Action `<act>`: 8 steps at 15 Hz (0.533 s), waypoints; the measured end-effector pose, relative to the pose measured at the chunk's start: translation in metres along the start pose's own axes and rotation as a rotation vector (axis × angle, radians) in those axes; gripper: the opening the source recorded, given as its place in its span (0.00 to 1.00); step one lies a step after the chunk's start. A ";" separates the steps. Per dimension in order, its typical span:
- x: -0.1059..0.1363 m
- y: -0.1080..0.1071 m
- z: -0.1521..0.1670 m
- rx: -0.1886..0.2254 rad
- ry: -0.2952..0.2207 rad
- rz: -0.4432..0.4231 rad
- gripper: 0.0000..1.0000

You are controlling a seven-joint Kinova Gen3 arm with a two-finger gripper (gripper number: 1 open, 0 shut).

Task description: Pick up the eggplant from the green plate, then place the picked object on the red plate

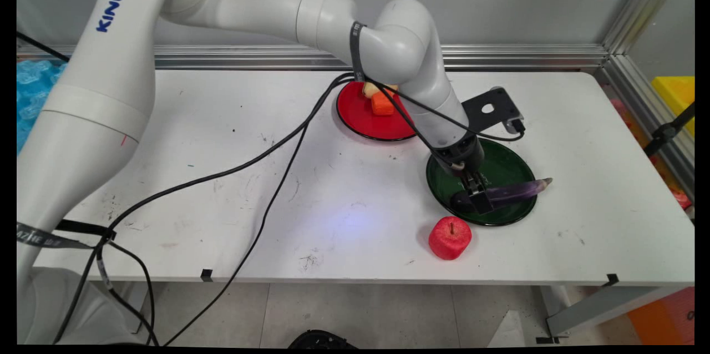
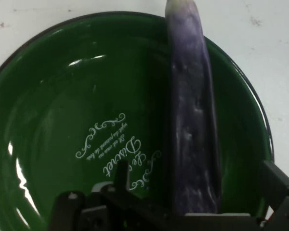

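The long purple eggplant has to move over to the red plate (image 1: 366, 117), so my gripper next needs to grab the eggplant by its thick end (image 1: 462, 201).
A long purple eggplant (image 1: 518, 191) lies across the dark green plate (image 1: 502, 162), its tip reaching over the plate's right rim. My gripper (image 1: 479, 198) is low over the eggplant's thick end and stands open. In the hand view the eggplant (image 2: 192, 120) runs up the right part of the green plate (image 2: 62, 120). The left finger (image 2: 121, 179) and the right finger (image 2: 278, 185) stand on either side of it with gaps, not touching it.
A red apple (image 1: 450, 238) stands on the table just in front of the green plate. Behind it a red plate (image 1: 358, 118) holds an orange piece (image 1: 381, 104) and a pale piece. Black cables (image 1: 266, 160) trail across the table's left half.
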 end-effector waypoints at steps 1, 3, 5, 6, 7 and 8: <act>-0.001 0.000 0.003 -0.001 0.001 0.001 1.00; -0.002 -0.001 0.008 -0.004 0.003 0.003 0.00; -0.004 -0.001 0.012 -0.007 0.005 0.005 0.00; -0.004 -0.002 0.013 -0.008 0.006 0.004 0.00; -0.005 -0.002 0.014 -0.009 0.008 0.004 0.00; -0.005 -0.002 0.014 -0.010 0.009 0.003 0.00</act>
